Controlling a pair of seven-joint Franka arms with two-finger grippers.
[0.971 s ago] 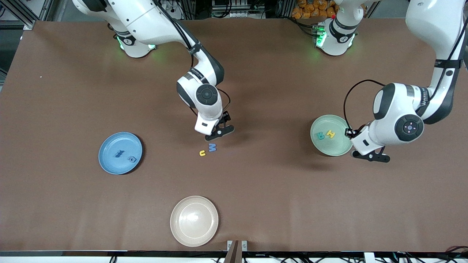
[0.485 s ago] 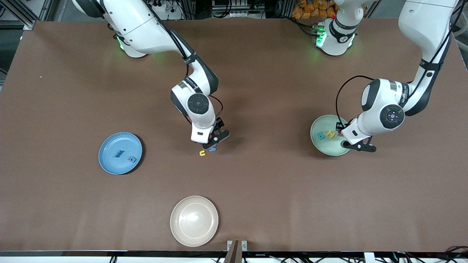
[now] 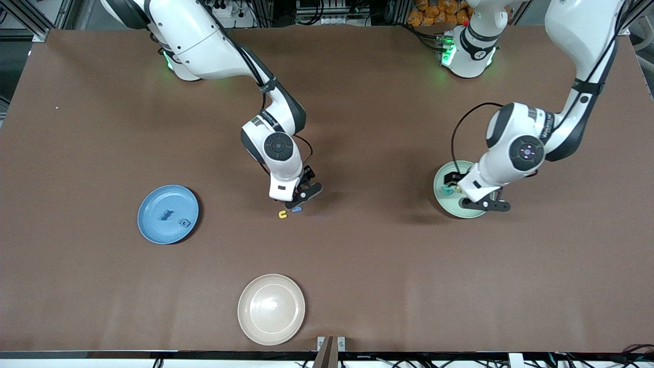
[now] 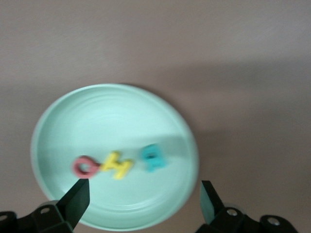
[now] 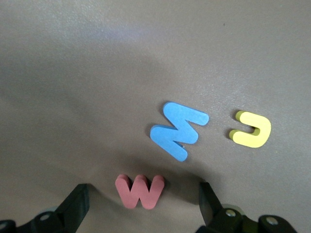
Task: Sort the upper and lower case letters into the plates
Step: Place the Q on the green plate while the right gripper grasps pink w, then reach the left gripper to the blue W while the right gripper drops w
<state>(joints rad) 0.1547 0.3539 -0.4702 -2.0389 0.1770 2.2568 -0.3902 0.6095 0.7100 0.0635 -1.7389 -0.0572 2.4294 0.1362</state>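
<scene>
The red w [image 5: 140,192] is level with my fingertips in the right wrist view, so my right gripper needs to close on it. Closing now would hold it.
The pale green plate [image 3: 449,207] [image 4: 112,111] lies toward the left arm's end of the table. In it lie a red letter [image 4: 85,167], a yellow letter [image 4: 116,165] and a teal letter [image 4: 154,158]. My left gripper [image 3: 472,202] [image 4: 143,204] hangs open over this plate, holding nothing. Mid-table, a red w [image 5: 140,191] lies between the open fingers of my right gripper [image 3: 298,200] [image 5: 141,204], untouched. A blue M [image 5: 179,130] and a yellow u [image 3: 282,214] [image 5: 251,129] lie beside it. The blue plate [image 3: 153,227] holds two dark blue letters [image 3: 166,214].
A cream-beige plate [image 3: 271,308] lies near the front edge of the table, holding nothing. Bare brown tabletop stretches between the three plates.
My left gripper moved over the green plate and opened; the red letter now lies in the plate. My right gripper came down over the mid-table letters, still open.
</scene>
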